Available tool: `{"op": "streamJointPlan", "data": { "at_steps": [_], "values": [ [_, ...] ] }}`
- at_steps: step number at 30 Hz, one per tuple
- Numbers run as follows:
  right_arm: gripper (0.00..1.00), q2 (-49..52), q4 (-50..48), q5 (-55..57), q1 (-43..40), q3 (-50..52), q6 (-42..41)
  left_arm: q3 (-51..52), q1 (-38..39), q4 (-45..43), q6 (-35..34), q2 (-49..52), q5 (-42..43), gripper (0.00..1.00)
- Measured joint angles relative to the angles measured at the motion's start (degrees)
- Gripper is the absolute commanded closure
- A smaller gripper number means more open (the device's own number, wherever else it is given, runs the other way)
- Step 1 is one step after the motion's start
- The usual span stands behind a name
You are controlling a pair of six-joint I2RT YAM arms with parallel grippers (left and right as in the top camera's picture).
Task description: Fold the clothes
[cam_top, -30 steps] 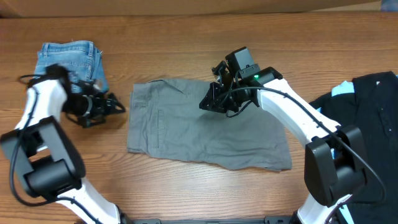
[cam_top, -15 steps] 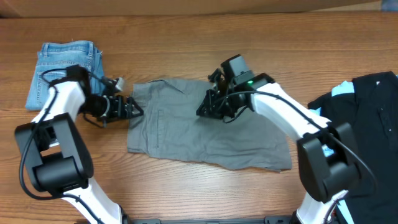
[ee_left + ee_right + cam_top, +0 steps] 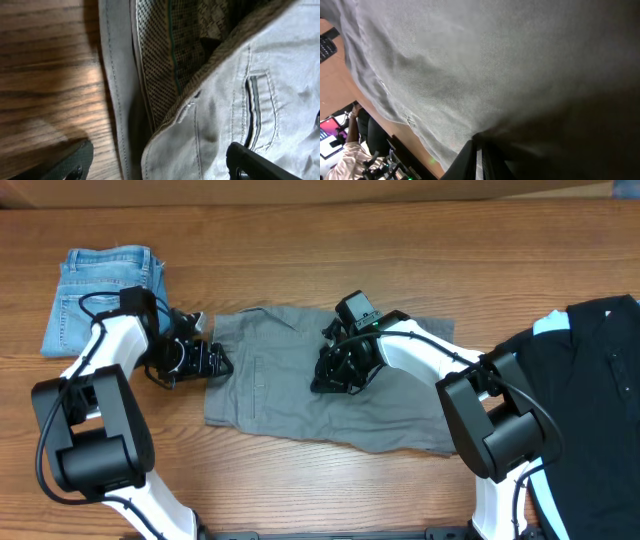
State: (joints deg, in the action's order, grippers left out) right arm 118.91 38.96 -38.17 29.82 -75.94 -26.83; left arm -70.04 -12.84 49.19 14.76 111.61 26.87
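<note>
Next, my left gripper grips the edge of the shorts' waistband beside the back pocket to lift the shorts' waist end for folding.
The clothes, a pair of grey-khaki shorts, lie flat in the middle of the table, waistband to the left. My left gripper is open at the waistband's left edge. In the left wrist view its fingers straddle the waistband, one on bare wood and one over the back pocket. My right gripper is down on the middle of the shorts, shut and empty, with its fingertips against the grey cloth.
Folded blue denim shorts lie at the back left. A black garment with light blue trim covers the right end of the wooden table.
My left gripper has moved right, from beside the denim shorts to the khaki waistband. My right gripper has moved toward the front and down onto the shorts.
</note>
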Motion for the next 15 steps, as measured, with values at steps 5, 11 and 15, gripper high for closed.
{"op": "streamJointPlan", "data": {
  "at_steps": [5, 11, 15],
  "values": [
    [0.91, 0.0, -0.1, -0.1, 0.0, 0.0, -0.2, 3.7, -0.3, -3.6, 0.6, -1.0, 4.5, 0.28],
    [0.91, 0.0, -0.2, -0.1, 0.0, 0.0, -0.1, 7.3, -0.2, -7.3, 0.7, -2.1, 8.8, 0.34],
    [0.91, 0.0, -0.2, -0.2, 0.0, 0.0, -0.2, 8.7, 0.4, -9.1, 0.6, -2.1, 10.7, 0.47]
  ]
}}
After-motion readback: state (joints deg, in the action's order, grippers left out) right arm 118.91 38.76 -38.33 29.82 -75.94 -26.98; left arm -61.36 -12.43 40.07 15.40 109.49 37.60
